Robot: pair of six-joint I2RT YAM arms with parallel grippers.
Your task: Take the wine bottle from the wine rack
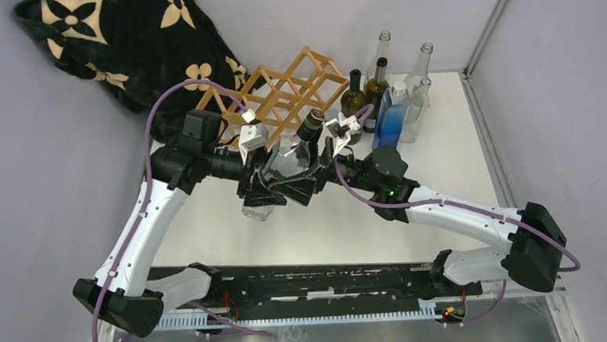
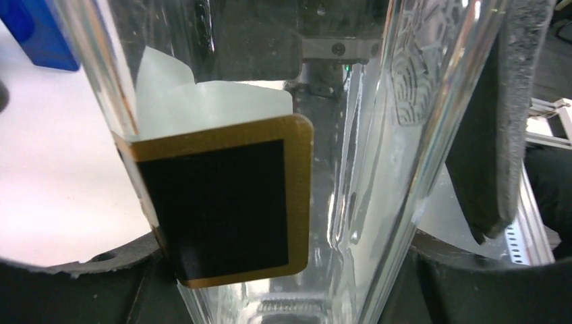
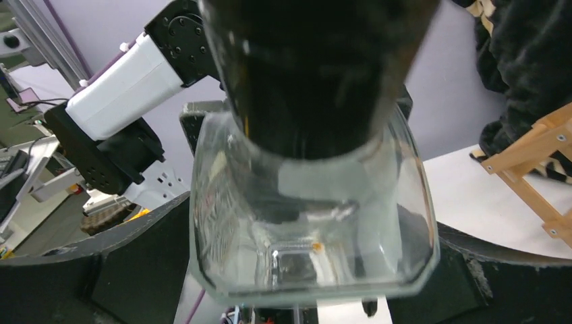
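Observation:
The bottle's glass upper body sits deep between my right gripper's fingers in the right wrist view, so my right gripper closes on it next.
A clear glass wine bottle (image 1: 287, 164) with a black cap and a black, gold-edged label (image 2: 222, 202) hangs tilted over the table, just in front of the wooden wine rack (image 1: 288, 89). Its neck points toward the rack. My left gripper (image 1: 272, 180) is shut on the bottle's body (image 2: 364, 169), with both finger pads against the glass. From the right, my right gripper (image 1: 310, 167) stands open around the bottle's upper body (image 3: 310, 223), its jaws close on both sides. The rack's corner (image 3: 533, 162) shows in the right wrist view.
Behind and right of the rack stand two dark green bottles (image 1: 353, 98), three clear ones (image 1: 419, 71) and a blue one (image 1: 392, 118). A black flowered blanket (image 1: 121, 47) lies at the back left. Grey walls close in both sides.

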